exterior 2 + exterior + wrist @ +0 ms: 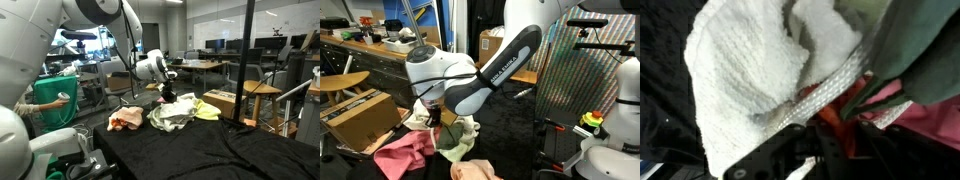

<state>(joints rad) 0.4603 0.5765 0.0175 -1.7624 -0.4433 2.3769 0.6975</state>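
Note:
The orange-red cloth [835, 105] at my fingers lies against the pink cloth. It would stay on the heap if I opened now, so I will open my gripper.
A heap of cloths lies on the black-covered table [200, 150]: a white towel [740, 70] [172, 115], a pink cloth [405, 152] [930, 120], a pale yellow-green one [460, 140] [207, 110] and a dark green one [920, 40]. My gripper [435, 115] [168, 97] is pressed down into the heap. In the wrist view the gripper [830, 140] is shut on a fold of orange-red cloth [835, 105], with the towel's woven hem running just above the fingers. The fingertips are buried in fabric in both exterior views.
A cardboard box [360, 115] stands beside the heap, with a wooden stool [340, 82] behind it. A black pole [248, 60] rises at the table's edge near the same stool [262, 92]. A green bin [55, 100] and a mesh panel [575, 80] flank the table.

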